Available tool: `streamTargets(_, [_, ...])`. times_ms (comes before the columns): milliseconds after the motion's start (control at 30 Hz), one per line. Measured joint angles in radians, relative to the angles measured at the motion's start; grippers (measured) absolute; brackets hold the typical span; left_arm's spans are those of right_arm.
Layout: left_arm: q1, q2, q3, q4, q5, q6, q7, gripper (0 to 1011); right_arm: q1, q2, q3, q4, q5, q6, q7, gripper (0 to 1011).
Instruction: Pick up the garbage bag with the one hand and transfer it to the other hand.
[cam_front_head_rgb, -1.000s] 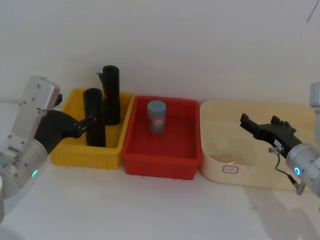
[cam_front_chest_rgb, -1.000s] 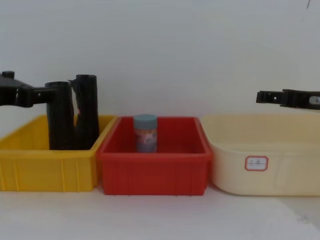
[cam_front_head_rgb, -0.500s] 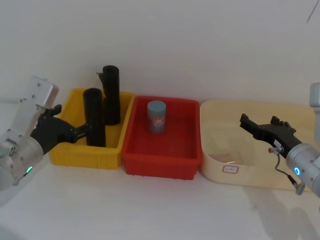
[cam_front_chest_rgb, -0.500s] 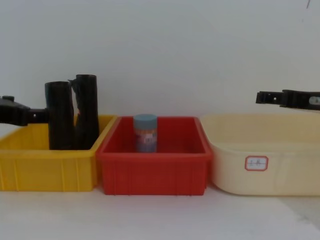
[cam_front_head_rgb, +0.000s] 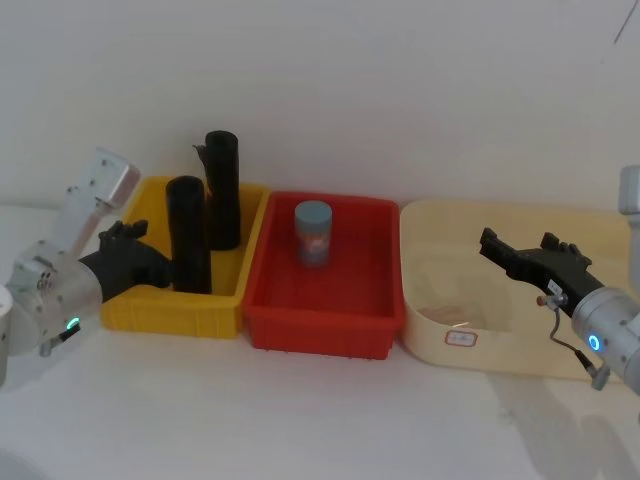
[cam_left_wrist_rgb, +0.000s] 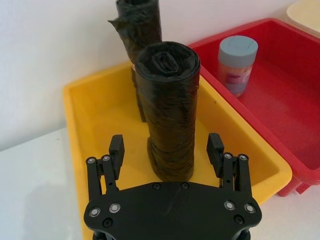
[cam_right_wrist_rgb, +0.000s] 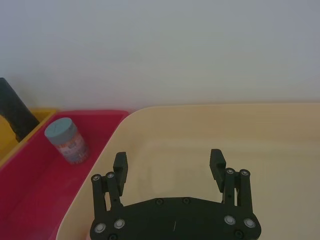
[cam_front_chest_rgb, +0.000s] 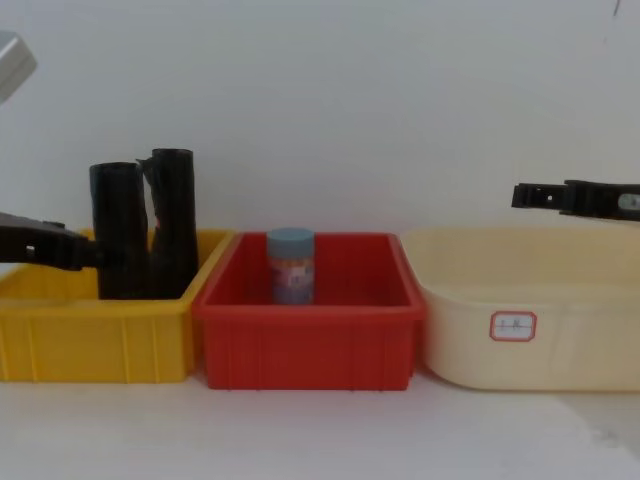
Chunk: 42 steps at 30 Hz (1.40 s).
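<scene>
Next, the left gripper picks up the garbage bag by its middle (cam_front_chest_rgb: 120, 228), which leaves the garbage bag's top end (cam_front_chest_rgb: 116, 170) free for my right gripper.
The garbage bag (cam_left_wrist_rgb: 167, 110), a thick glossy black roll, stands upright in the yellow bin (cam_front_head_rgb: 150, 308), also seen at the garbage bag (cam_front_head_rgb: 188, 235) (cam_front_chest_rgb: 120, 225). My left gripper (cam_left_wrist_rgb: 166, 145), on the green-ring arm, is open. Its fingers stand on either side of the roll's lower part with small gaps, at bin-rim height (cam_front_head_rgb: 168, 270) (cam_front_chest_rgb: 92, 255). My right gripper (cam_right_wrist_rgb: 168, 160), on the blue-ring arm, hangs open and holds nothing above the cream tub (cam_front_head_rgb: 520, 355), at the right gripper (cam_front_head_rgb: 490, 243) (cam_front_chest_rgb: 520, 195).
A slimmer black roll with a crinkled flap (cam_front_head_rgb: 222, 190) stands right behind the garbage bag in the same bin. The red bin (cam_front_head_rgb: 320, 335) in the middle holds a blue-lidded jar (cam_front_head_rgb: 313, 233). A white wall is close behind the bins.
My left gripper has come down from near the garbage bag's top to its lower part, and has tipped down. The right arm has not moved.
</scene>
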Motion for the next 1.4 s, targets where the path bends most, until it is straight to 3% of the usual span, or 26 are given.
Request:
streamTargets(633, [-0.118, -0.034, 0.036, 0.170, 0.002, 0.018, -0.098, 1002, 0.000, 0.000, 0.000, 0.000, 0.000, 0.000, 0.000, 1000])
streamTargets(1400, [-0.219, -0.095, 0.053, 0.346, -0.019, -0.095, -0.205, 979, 0.000, 0.000, 0.000, 0.000, 0.000, 0.000, 0.000, 1001])
